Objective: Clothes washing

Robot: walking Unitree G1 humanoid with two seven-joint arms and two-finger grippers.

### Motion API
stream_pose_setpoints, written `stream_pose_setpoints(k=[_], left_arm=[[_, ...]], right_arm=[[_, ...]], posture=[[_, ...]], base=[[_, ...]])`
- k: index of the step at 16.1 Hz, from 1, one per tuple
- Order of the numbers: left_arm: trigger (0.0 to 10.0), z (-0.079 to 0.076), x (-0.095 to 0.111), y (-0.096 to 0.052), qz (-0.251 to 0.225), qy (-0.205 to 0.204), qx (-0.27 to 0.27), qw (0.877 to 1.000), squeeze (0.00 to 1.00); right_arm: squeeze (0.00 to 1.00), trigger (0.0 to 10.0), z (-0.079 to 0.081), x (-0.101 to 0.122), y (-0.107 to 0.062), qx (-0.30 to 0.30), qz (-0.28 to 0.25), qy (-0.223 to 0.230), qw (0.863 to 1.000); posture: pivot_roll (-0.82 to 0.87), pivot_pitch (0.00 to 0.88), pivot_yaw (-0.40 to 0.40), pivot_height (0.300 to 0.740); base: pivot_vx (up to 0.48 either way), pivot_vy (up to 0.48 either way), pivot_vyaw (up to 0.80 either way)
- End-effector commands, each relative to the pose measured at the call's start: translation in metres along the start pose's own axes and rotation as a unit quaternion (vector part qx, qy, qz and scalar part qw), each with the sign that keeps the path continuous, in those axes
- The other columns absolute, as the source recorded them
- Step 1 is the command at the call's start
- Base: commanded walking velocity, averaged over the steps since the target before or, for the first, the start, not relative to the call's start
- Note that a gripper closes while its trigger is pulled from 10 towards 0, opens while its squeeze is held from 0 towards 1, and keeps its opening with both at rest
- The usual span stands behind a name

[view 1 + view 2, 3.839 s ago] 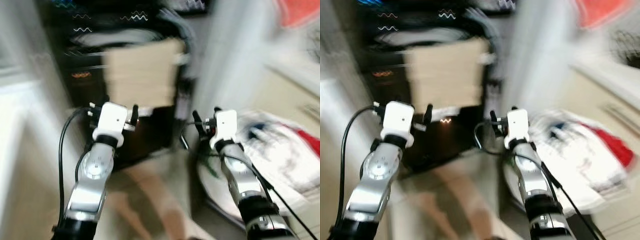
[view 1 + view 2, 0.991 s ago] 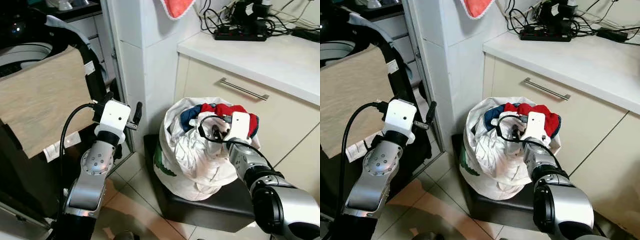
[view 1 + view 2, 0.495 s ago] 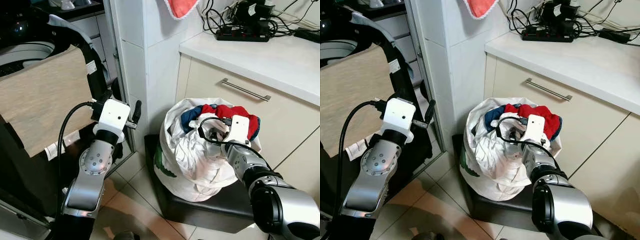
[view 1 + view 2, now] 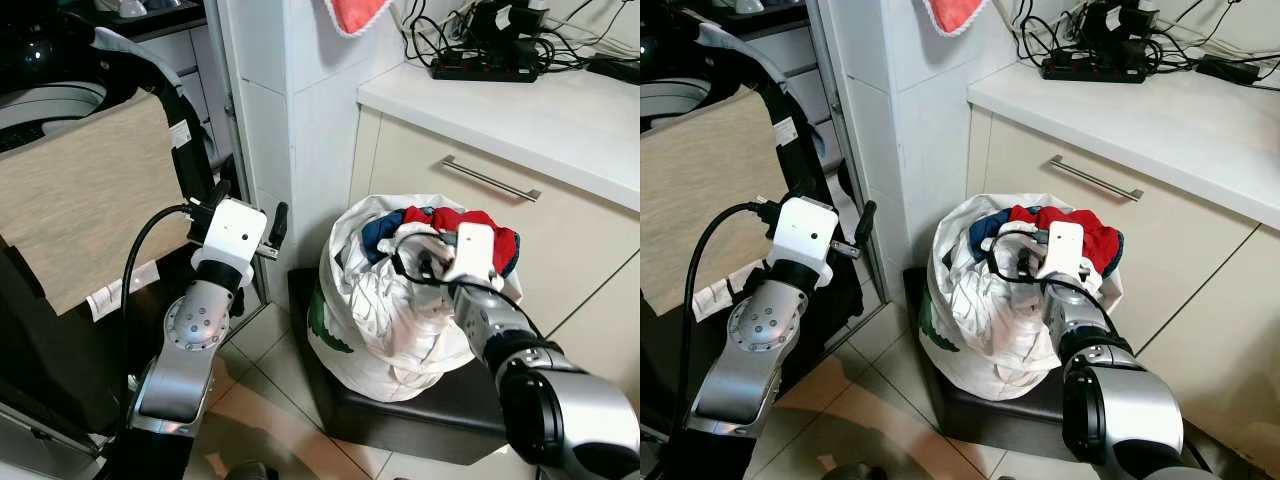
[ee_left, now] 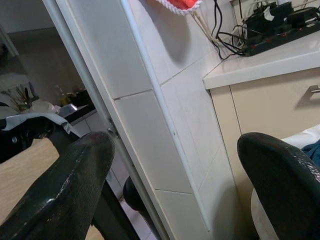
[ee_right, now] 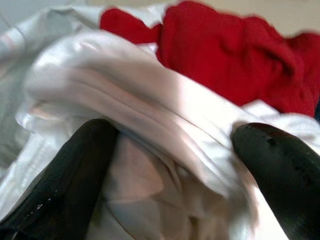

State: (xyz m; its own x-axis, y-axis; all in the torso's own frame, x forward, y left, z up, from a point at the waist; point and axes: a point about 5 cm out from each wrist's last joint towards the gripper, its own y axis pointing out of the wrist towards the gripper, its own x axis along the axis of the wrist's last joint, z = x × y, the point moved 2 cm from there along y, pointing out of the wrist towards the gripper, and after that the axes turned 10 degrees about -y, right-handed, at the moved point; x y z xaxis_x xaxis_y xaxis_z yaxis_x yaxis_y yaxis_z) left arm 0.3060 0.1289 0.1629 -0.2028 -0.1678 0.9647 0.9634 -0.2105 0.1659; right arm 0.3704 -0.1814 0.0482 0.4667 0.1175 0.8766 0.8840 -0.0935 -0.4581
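Observation:
My right gripper pinches the garment by its raised fold next, since the rest of the white garment lies slack in the bag.
A white laundry bag stuffed with clothes stands on a low black stool. A red garment and a blue one lie at its top, with crumpled white cloth beside them. My right gripper is down in the bag's mouth, open, its two fingers spread on either side of a fold of the white cloth. The left gripper is open with nothing in it and hangs in the air beside the tiled pillar. At the left stands the black washing machine, a tan panel tilted across its front.
Cream cabinets with a metal handle stand behind the bag, under a white counter with a power strip and cables. An orange-red cloth hangs on the pillar. Tiled floor lies between the washer and the stool.
The camera has swung from the washing machine round to the bag. In the last second my right gripper has edged slightly further into the white cloth. The left arm has barely moved.

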Motion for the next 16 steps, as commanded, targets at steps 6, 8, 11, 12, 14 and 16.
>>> stream_pose_setpoints(k=[6, 8, 11, 12, 14, 16], left_arm=[[10.0, -0.004, 0.001, 0.005, 0.001, 0.011, -0.012, 1.000, 0.00], [10.0, -0.005, 0.001, 0.005, -0.001, 0.013, -0.013, 1.000, 0.00], [10.0, -0.005, 0.002, 0.005, -0.002, 0.015, -0.015, 1.000, 0.00], [10.0, -0.004, 0.002, 0.005, -0.002, 0.016, -0.014, 1.000, 0.00], [10.0, -0.003, 0.002, 0.005, -0.001, 0.017, -0.014, 1.000, 0.00], [10.0, -0.004, 0.002, 0.006, -0.001, 0.019, -0.015, 1.000, 0.00]], right_arm=[[0.00, 0.0, 0.005, 0.004, 0.001, 0.017, 0.008, 0.065, 0.998], [0.00, 0.0, 0.007, 0.005, 0.001, 0.025, 0.007, 0.069, 0.997], [0.00, 0.0, 0.012, -0.005, 0.000, 0.031, 0.031, 0.116, 0.992], [0.00, 0.0, 0.011, -0.002, 0.000, 0.024, 0.018, 0.096, 0.995], [0.00, 0.0, 0.012, 0.010, 0.001, 0.027, -0.007, 0.063, 0.998], [0.00, 0.0, 0.012, 0.020, 0.002, 0.027, -0.025, 0.053, 0.998]], posture=[[0.01, 0.000, -0.006, 0.740], [0.01, 0.000, -0.004, 0.740], [0.02, 0.000, -0.005, 0.740], [0.02, 0.000, -0.002, 0.740], [0.02, 0.000, -0.001, 0.740], [0.02, 0.000, -0.002, 0.740]], base=[[0.000, 0.000, 0.00], [0.000, 0.000, 0.00], [0.000, 0.000, 0.00], [0.000, 0.000, 0.00], [0.000, 0.000, 0.00], [0.000, 0.000, 0.00]])
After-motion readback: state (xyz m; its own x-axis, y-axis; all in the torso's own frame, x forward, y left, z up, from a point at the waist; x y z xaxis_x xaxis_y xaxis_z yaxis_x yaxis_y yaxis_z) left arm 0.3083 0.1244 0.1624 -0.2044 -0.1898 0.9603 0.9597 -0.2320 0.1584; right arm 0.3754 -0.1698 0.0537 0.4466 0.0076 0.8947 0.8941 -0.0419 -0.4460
